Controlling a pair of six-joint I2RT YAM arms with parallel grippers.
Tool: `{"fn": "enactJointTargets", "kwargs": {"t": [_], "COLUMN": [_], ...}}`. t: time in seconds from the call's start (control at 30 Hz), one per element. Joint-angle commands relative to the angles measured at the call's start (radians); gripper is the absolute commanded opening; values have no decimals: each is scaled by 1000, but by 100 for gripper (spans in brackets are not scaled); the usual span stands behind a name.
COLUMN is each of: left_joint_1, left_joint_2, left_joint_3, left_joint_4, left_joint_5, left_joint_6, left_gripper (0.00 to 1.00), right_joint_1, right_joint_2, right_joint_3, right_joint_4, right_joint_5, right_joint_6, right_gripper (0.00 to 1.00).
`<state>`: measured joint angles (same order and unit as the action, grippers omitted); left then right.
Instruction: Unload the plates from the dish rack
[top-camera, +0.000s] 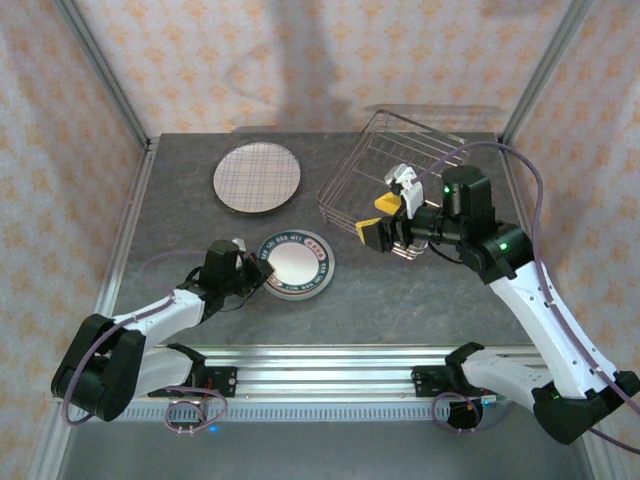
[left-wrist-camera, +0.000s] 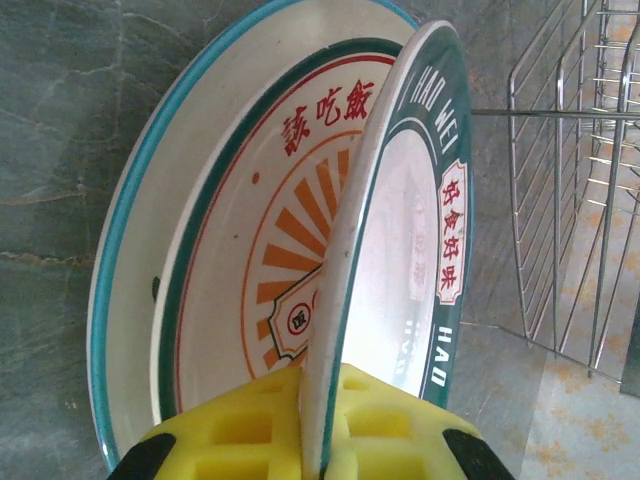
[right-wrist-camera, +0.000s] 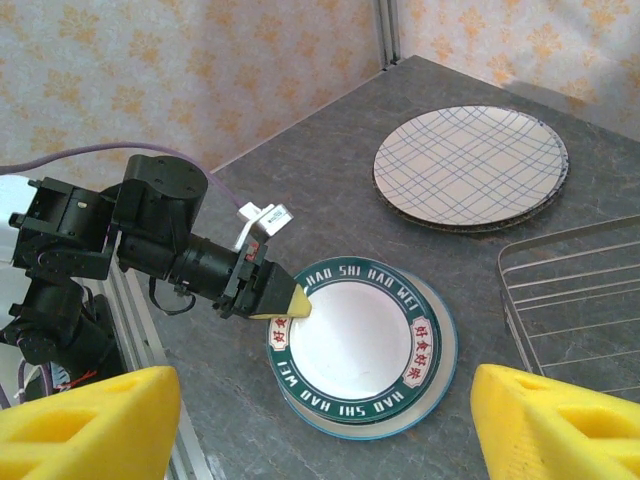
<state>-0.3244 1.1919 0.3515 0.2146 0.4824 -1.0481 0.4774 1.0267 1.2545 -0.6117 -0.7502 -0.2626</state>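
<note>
The dark-rimmed plate (top-camera: 297, 262) is over the white plate, and only its gripped rim is tilted above it. It would land, so my left gripper should open its fingers.
A dark-rimmed plate (top-camera: 297, 262) (right-wrist-camera: 350, 345) lies on top of a white plate with red shapes (left-wrist-camera: 230, 250) at the table's front middle. My left gripper (top-camera: 262, 272) (left-wrist-camera: 318, 440) (right-wrist-camera: 295, 305) is shut on the dark-rimmed plate's (left-wrist-camera: 400, 250) left rim. The pale plaid plate (top-camera: 256, 177) (right-wrist-camera: 470, 165) lies flat at the back left, with another plate's edge (right-wrist-camera: 540, 205) showing under it. The wire dish rack (top-camera: 395, 165) (right-wrist-camera: 580, 300) (left-wrist-camera: 570, 200) stands at the back right. My right gripper (top-camera: 385, 220) (right-wrist-camera: 320, 425) hangs open over the rack's front left corner, holding nothing.
Metal frame posts (top-camera: 105, 75) and papered walls close in the table on three sides. An aluminium rail (top-camera: 320, 360) runs along the near edge between the arm bases. Bare grey tabletop (top-camera: 400, 300) lies in front of the rack.
</note>
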Motion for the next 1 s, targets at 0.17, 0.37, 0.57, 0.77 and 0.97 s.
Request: {"fn": "enactJointTargets", "kwargs": {"t": [0.17,0.37,0.57,0.77,0.97], "left_joint_1": [8,8,9,9,8], "left_joint_2": [16,15,29,61,112], "left_joint_3": [16,42,99,167,220], "left_joint_4": [-5,-53,-158,-298,-368], "left_joint_5": [1,2,2,-20,-31], "left_joint_6": [34,51,93,141,174], "left_gripper": [21,29,36,37,41], "right_joint_1": [10,9,10,10,9], "right_joint_2": [7,10,12,18,24], "right_joint_3": [16,17,19,22,26], "right_joint_4": [27,29,30,30,35], "right_joint_5": [-15,-12,-11,-8,-6], "right_joint_6": [14,20,20,25,29], "right_gripper": [76,76,76,76,76]}}
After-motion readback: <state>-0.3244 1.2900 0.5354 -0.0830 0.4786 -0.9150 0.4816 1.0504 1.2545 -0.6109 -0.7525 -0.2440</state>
